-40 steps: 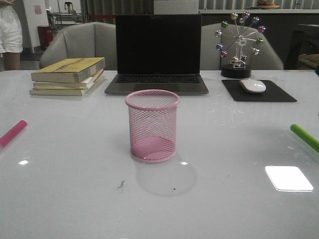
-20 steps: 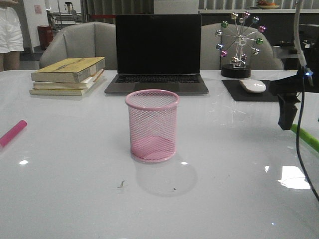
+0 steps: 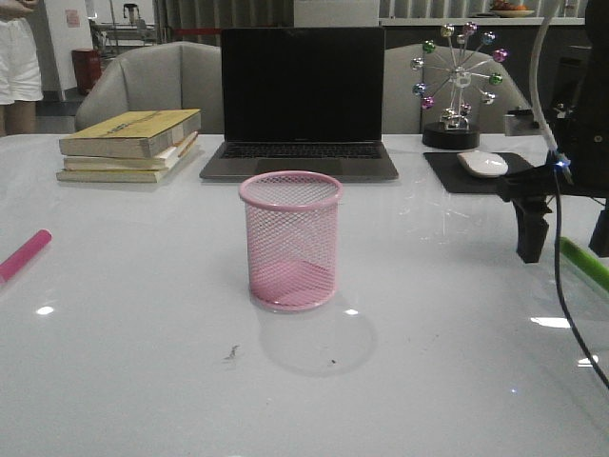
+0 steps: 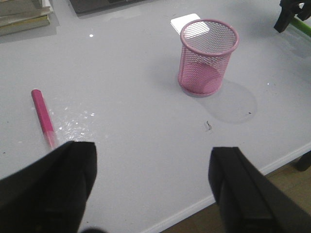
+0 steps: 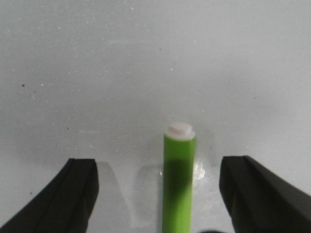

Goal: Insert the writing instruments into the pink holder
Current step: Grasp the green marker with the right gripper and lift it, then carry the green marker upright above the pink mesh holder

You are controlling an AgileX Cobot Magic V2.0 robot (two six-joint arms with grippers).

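Observation:
My right gripper should close on the green marker (image 3: 582, 262) now. Its fingers reach down beside the marker, near the tabletop around the marker.
The pink mesh holder (image 3: 290, 241) stands upright and empty at the table's middle, also seen in the left wrist view (image 4: 208, 57). The lime green marker (image 3: 582, 262) lies flat at the right edge. My right gripper (image 3: 563, 238) hangs open just above it; in the right wrist view the marker (image 5: 179, 179), white tip forward, lies between the spread fingers of the gripper (image 5: 163, 194), untouched. The magenta-pink marker (image 3: 24, 254) lies at the left edge, and shows in the left wrist view (image 4: 43, 116). My left gripper (image 4: 153, 191) is open over the near table edge, holding nothing.
A laptop (image 3: 301, 105) stands behind the holder, stacked books (image 3: 131, 145) to its left. At the back right are a mouse (image 3: 482, 164) on a black pad (image 3: 495, 176) and a ball ornament (image 3: 457, 86). The table's front edge (image 4: 228, 191) runs under the left gripper.
The right arm has come into the front view from the right and lowered over the green marker. The holder and both markers have not moved.

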